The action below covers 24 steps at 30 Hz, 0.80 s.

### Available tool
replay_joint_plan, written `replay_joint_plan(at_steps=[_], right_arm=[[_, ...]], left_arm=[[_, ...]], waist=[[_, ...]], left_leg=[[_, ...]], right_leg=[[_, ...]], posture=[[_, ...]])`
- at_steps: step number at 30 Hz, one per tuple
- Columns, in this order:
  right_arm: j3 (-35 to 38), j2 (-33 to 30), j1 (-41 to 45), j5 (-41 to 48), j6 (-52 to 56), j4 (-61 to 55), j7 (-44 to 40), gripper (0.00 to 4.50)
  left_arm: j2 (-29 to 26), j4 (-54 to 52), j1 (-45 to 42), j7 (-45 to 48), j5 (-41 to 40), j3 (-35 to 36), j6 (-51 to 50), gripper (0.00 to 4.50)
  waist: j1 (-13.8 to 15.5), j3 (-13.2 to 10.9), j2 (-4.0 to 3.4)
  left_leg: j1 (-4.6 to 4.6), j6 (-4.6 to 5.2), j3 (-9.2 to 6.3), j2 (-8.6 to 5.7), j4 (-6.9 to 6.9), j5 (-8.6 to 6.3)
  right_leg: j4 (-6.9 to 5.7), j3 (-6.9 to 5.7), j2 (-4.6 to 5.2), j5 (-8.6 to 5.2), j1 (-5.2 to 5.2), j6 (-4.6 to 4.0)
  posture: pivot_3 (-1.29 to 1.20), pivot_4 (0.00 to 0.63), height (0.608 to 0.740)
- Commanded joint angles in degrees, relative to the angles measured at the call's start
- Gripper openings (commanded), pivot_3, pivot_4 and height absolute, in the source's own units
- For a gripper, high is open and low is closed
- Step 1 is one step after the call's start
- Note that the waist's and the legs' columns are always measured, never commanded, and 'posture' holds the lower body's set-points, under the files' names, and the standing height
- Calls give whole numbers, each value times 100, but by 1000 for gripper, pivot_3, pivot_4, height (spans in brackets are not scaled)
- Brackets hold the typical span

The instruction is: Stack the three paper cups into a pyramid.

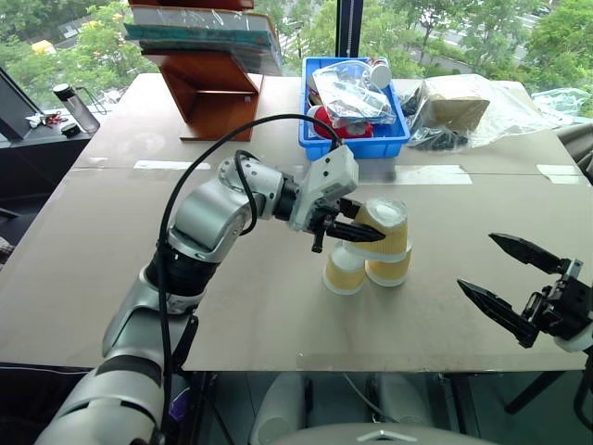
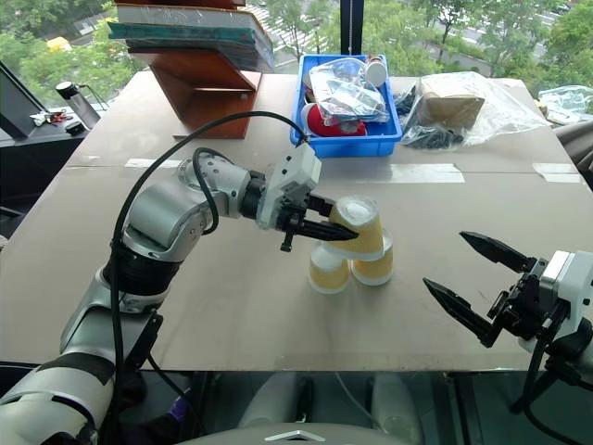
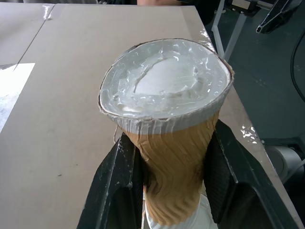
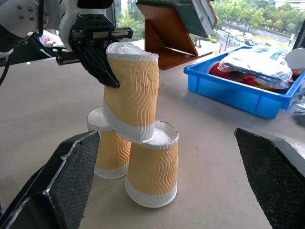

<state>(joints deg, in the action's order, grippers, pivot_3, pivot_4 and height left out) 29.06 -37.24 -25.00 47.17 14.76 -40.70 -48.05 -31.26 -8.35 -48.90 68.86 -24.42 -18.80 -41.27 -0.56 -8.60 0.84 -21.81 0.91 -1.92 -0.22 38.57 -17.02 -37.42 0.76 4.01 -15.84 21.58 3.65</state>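
Note:
My left gripper opens now, since the lower white end (image 1: 372, 256) of its cup rests on the standing cups' tops, so the cup would rest there.
Two paper cups (image 1: 345, 271) (image 1: 390, 269) stand upside down, side by side, at the middle of the table (image 1: 111, 241). The third paper cup (image 1: 385, 226) leans tilted over them, its lower white end resting on their tops over the gap between them. My left gripper (image 1: 358, 231) is shut on this upper cup's ribbed side, which is dented in the left wrist view (image 3: 171, 157). My right gripper (image 1: 475, 261) stands open to the right of the stack and apart from it, nothing between its fingers (image 4: 62, 186).
At the table's back stand a blue bin (image 1: 397, 142) of clutter, a wooden stand (image 1: 218, 93) carrying books, and a plastic bag (image 1: 463, 107) with a brown box. A bottle (image 1: 74, 107) sits on a side surface far left. The table's front edge is near the right gripper.

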Motion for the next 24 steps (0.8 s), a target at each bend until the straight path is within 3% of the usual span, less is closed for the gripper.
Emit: replay_joint_plan(at_steps=[1, 24], right_arm=[[134, -39, -34, 14, -49, -114, -52, 4500], [64, 18, -53, -93, -85, -4, -241, 4500]], left_arm=[[54, -145, 5, -112, -64, 99, -81, 1505], [-12, -394, 25, -224, -378, 310, -284, 1505]], waist=[[3, 0, 0], [-1, 0, 0]], left_leg=[[0, 0, 0, 0, 0, 0], [-1, -2, 0, 0, 0, 1]], right_leg=[[0, 0, 0, 0, 0, 0], [0, 0, 0, 0, 1, 0]], posture=[[0, 150, 740], [0, 150, 740]])
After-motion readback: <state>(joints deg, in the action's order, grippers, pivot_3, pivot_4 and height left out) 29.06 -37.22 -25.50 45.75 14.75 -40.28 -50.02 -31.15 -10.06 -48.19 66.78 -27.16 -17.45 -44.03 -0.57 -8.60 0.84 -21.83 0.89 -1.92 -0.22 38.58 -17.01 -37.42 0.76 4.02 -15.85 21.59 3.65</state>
